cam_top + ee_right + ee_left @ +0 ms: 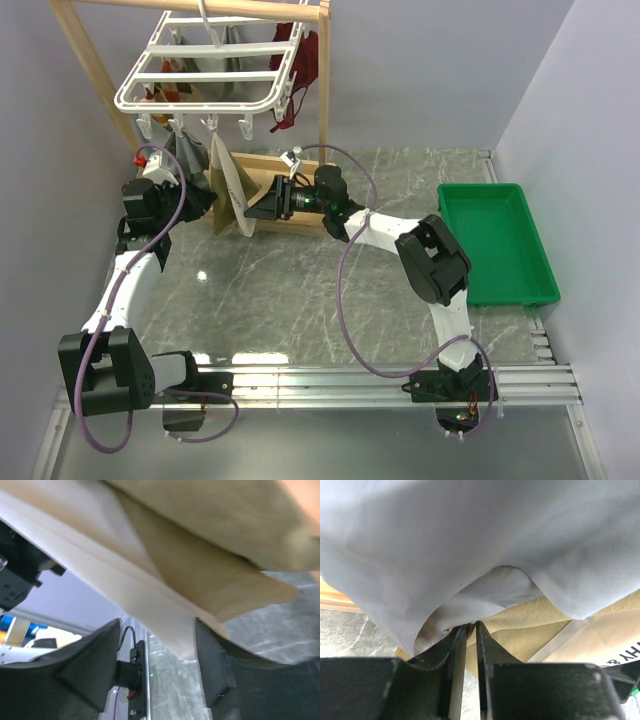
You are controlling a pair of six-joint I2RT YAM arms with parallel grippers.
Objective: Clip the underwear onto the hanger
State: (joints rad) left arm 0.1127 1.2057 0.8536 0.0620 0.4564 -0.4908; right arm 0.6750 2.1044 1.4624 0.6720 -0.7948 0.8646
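Note:
To spread the underwear clipped on the hanger, my right gripper should next grab the underwear's pale waistband edge (245,222) at its loose end.
The tan underwear (231,188) hangs stretched below the near edge of the white grid hanger (205,65), between my two grippers. My left gripper (203,196) is at its left side. In the left wrist view the gripper (471,625) is shut on a fold of the tan cloth (530,625), under the grey garment (470,530). My right gripper (260,204) is at the underwear's right side. In the right wrist view its jaws (157,625) stand part open, with the pale waistband edge of the underwear (210,555) lying between them, unclamped.
The hanger hangs from a wooden frame stand (325,90) at the back left. A grey garment (185,152) and a dark red garment (300,55) hang from its clips. A green tray (495,245) sits on the marble table at the right.

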